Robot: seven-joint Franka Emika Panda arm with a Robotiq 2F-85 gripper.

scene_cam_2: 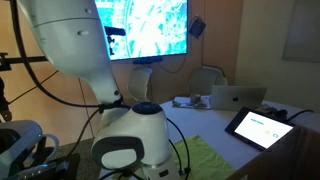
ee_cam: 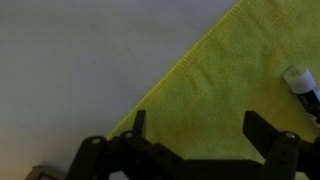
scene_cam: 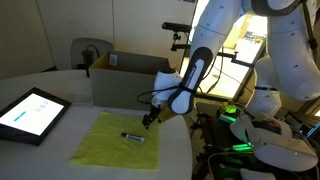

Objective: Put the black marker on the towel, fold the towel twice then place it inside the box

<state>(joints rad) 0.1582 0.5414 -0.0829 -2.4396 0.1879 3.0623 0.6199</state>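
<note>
My gripper grabs the towel point(scene_cam: 116, 141) near its edge on the box side next, beside the black marker, to fold the towel over the marker.
The yellow-green towel point(scene_cam: 116, 141) lies flat on the white table, and the wrist view shows its edge running diagonally across the cloth point(ee_cam: 235, 85). On it lies the black marker point(scene_cam: 133, 136); only the marker's end point(ee_cam: 300, 82) shows at the right edge of the wrist view. My gripper point(scene_cam: 150, 119) hangs just above the towel's far right part, a little beyond the marker. It is open point(ee_cam: 200, 130), with only cloth showing between its fingers point(ee_cam: 262, 128). The brown cardboard box point(scene_cam: 125, 79) stands open behind the towel.
A black-framed tablet point(scene_cam: 33, 113) with a bright screen lies left of the towel and also appears as the tablet point(scene_cam_2: 262, 128) near the table's edge. A laptop point(scene_cam_2: 236, 97) sits further back. The robot's white arm point(scene_cam_2: 130, 140) hides part of the table.
</note>
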